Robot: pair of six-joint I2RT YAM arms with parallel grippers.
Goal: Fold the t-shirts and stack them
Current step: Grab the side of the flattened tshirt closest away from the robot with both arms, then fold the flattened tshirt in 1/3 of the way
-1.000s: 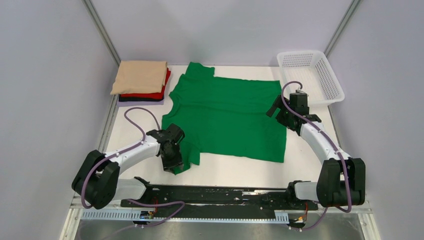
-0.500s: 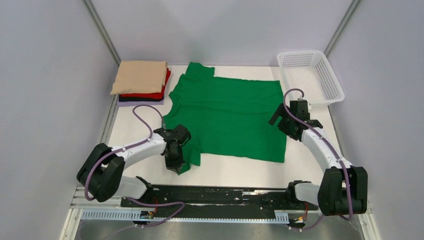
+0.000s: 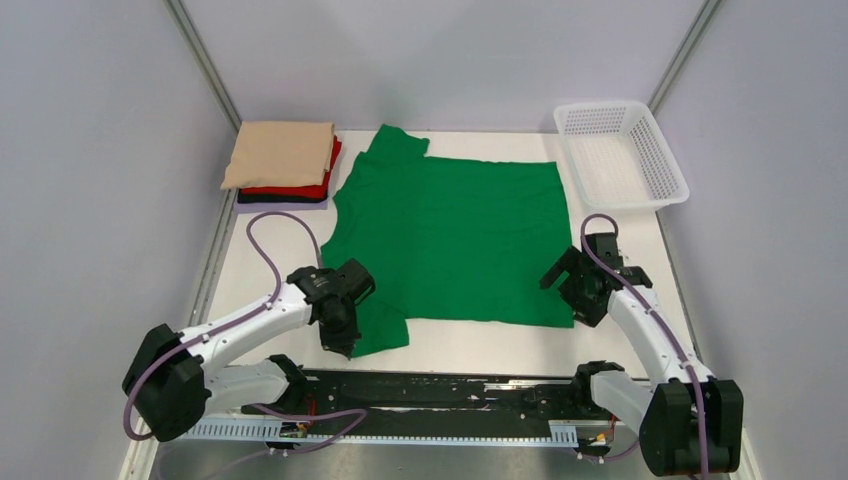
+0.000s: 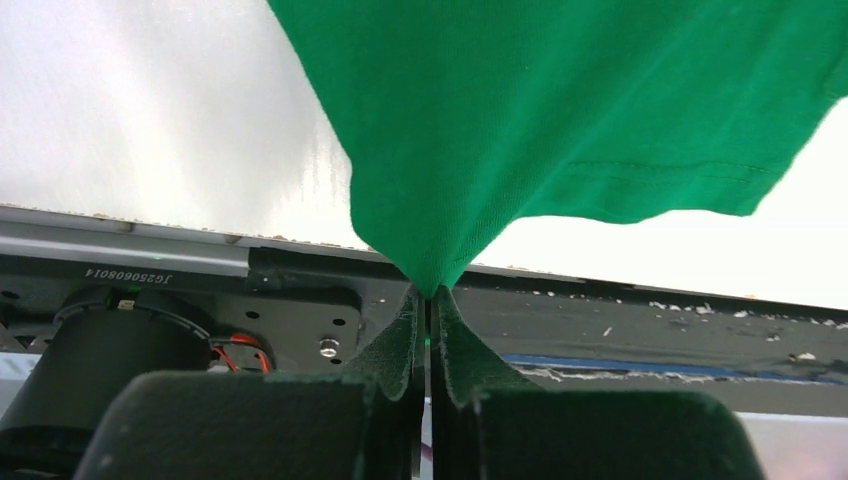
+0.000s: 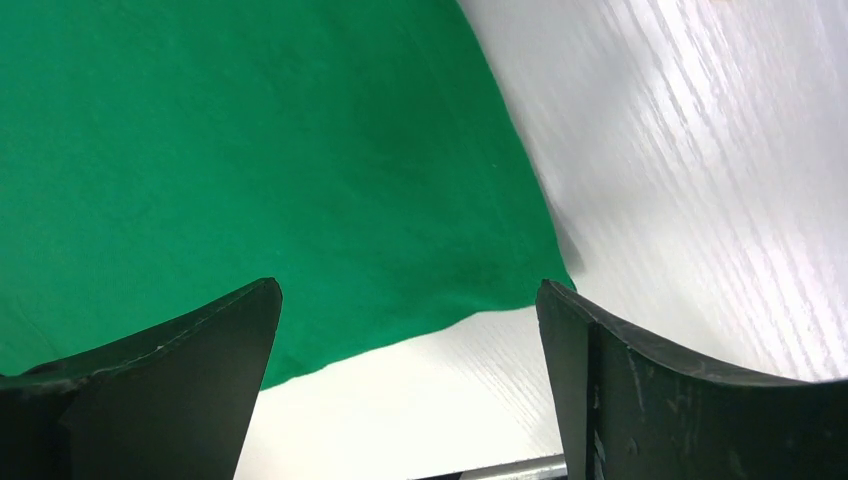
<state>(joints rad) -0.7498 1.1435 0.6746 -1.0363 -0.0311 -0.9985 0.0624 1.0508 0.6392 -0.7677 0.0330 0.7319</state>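
The right gripper will next grab the green t-shirt [image 3: 450,235] by its near hem corner to fold its near side evenly over.
A bright green t-shirt [image 3: 450,235] lies spread flat in the middle of the white table, neck to the left. My left gripper [image 3: 342,335] is shut on the shirt's near-left sleeve corner; the left wrist view shows the green cloth [image 4: 520,110] pinched between the closed pads. My right gripper [image 3: 578,297] is open and empty, hovering over the shirt's near-right hem corner [image 5: 540,275]. A stack of folded shirts sits at the back left: beige [image 3: 280,153] on top, red [image 3: 300,188] under it, then a dark one, a light purple one [image 3: 280,198] at the bottom.
A white plastic mesh basket [image 3: 620,152] stands at the back right. The black arm-base rail [image 3: 440,392] runs along the near edge. Grey walls close in left, right and behind.
My left gripper has drawn the sleeve corner nearer and a little right. My right arm has moved nearer, down the shirt's right edge to its near corner.
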